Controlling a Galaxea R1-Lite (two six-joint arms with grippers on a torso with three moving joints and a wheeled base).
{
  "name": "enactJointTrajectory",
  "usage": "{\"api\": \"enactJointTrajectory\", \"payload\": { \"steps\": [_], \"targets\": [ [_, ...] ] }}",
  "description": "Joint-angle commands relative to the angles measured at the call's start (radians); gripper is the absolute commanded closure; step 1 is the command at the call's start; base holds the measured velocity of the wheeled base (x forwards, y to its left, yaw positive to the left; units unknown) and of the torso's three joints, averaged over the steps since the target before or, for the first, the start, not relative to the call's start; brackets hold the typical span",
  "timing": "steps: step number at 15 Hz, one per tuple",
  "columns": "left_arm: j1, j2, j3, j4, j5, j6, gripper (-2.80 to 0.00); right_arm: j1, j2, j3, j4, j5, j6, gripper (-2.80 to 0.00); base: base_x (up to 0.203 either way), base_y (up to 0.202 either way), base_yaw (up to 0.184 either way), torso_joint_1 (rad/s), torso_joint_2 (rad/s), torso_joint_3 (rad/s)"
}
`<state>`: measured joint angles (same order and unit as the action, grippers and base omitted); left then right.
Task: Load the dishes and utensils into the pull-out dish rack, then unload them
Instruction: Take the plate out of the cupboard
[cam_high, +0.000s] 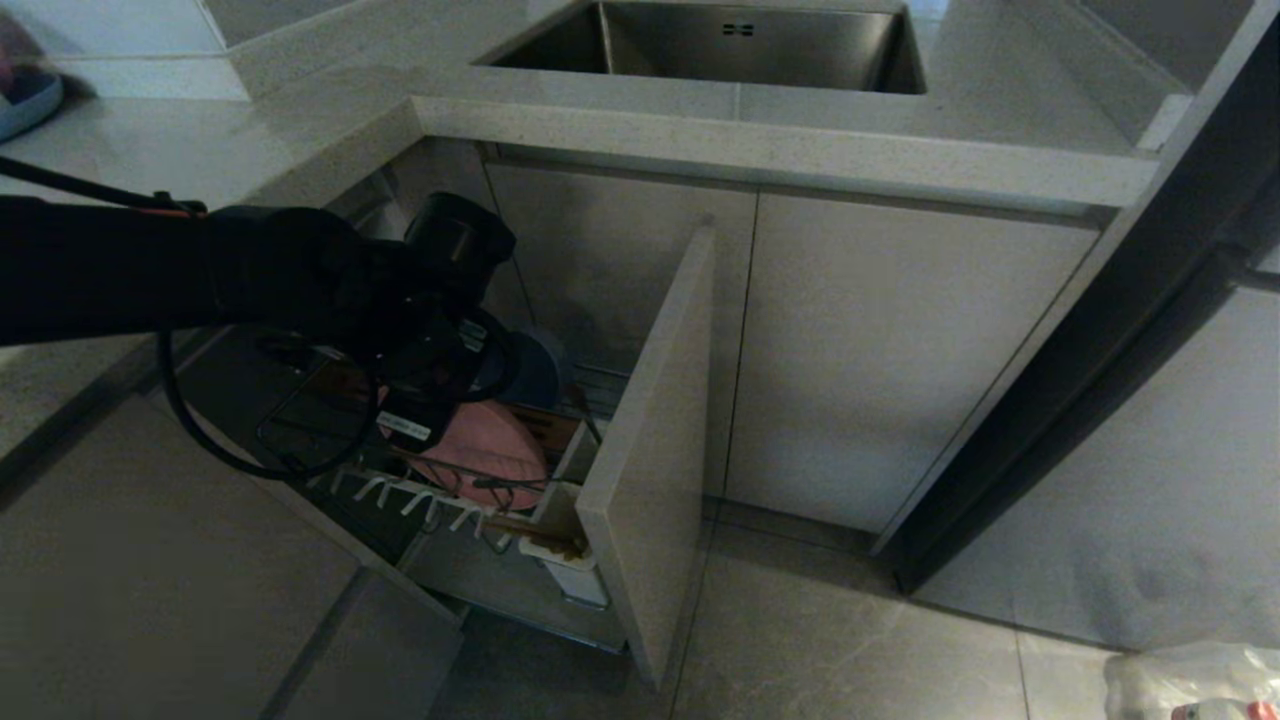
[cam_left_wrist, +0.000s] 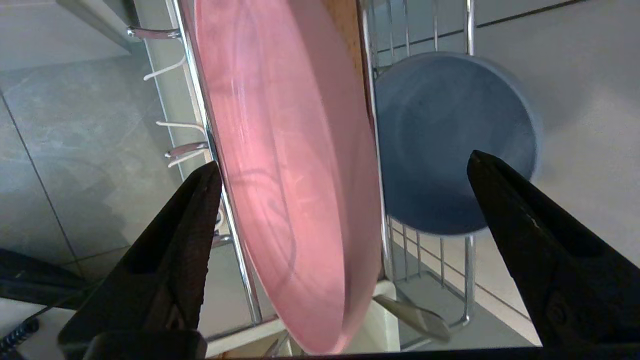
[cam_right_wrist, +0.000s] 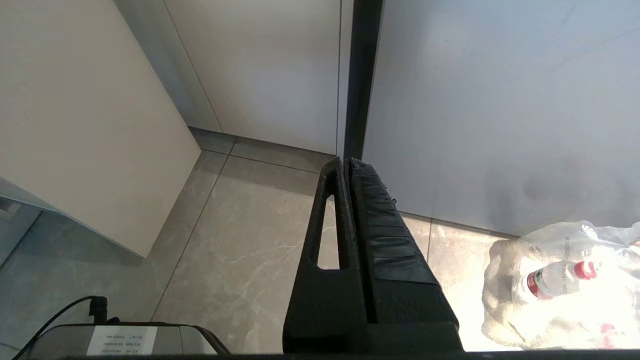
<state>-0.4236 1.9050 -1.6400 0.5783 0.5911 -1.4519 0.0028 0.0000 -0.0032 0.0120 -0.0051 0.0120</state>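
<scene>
I need to close my left gripper now. My fingers are on both sides of the pink plate, beside the rack wire. Closing now would hold the plate.
The pull-out dish rack (cam_high: 400, 495) stands drawn out from under the counter, its beige door front (cam_high: 650, 450) facing right. The salmon-pink plate (cam_left_wrist: 280, 165) stands on edge between the wires, also seen in the head view (cam_high: 490, 445). The blue-grey bowl (cam_left_wrist: 450, 145) leans just behind it (cam_high: 535, 370). A silver spoon (cam_left_wrist: 415, 317) sticks out of the white utensil cup (cam_high: 575, 575), and tan chopsticks (cam_high: 535, 530) rest at the cup's top. My left gripper (cam_left_wrist: 342, 162) hangs open over the plate, gripping nothing. My right gripper (cam_right_wrist: 347, 162) is shut and parked over the floor.
A steel sink (cam_high: 720, 45) is set in the pale countertop (cam_high: 780, 150) above the rack. Closed cabinet doors (cam_high: 880, 360) and a dark column (cam_high: 1100, 350) lie to the right. A plastic bag with bottles (cam_right_wrist: 560, 285) sits on the tiled floor.
</scene>
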Motion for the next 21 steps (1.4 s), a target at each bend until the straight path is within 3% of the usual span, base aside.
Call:
{"api": "enactJointTrajectory", "payload": {
  "steps": [1,3,4,10,16,21],
  "targets": [
    [0.0,0.006,0.0,0.002,0.004,-0.008,-2.8,0.0,0.002,0.0,0.0,0.001,0.0,0.0,0.0,0.0,0.0,0.0,0.0,0.0],
    [0.0,0.007,0.002,0.002,0.004,-0.009,-2.8,0.0,0.002,0.0,0.0,-0.001,-0.001,0.0,0.0,0.0,0.0,0.0,0.0,0.0],
    [0.0,0.008,0.003,0.002,0.006,-0.01,0.0,0.0,0.002,0.0,0.0,0.001,0.0,0.0,0.0,0.0,0.0,0.0,0.0,0.0],
    [0.0,0.008,0.006,0.022,0.015,-0.007,0.0,0.0,0.002,0.0,0.0,0.001,0.0,0.0,0.0,0.0,0.0,0.0,0.0,0.0],
    [-0.006,-0.006,0.014,0.118,0.038,-0.018,0.0,0.0,0.002,0.0,0.0,0.0,0.0,0.0,0.0,0.0,0.0,0.0,0.0,0.0],
    [-0.021,-0.047,0.006,0.119,0.052,-0.013,0.0,0.0,0.002,0.0,0.0,-0.001,0.0,0.0,0.0,0.0,0.0,0.0,0.0,0.0]
  ]
}}
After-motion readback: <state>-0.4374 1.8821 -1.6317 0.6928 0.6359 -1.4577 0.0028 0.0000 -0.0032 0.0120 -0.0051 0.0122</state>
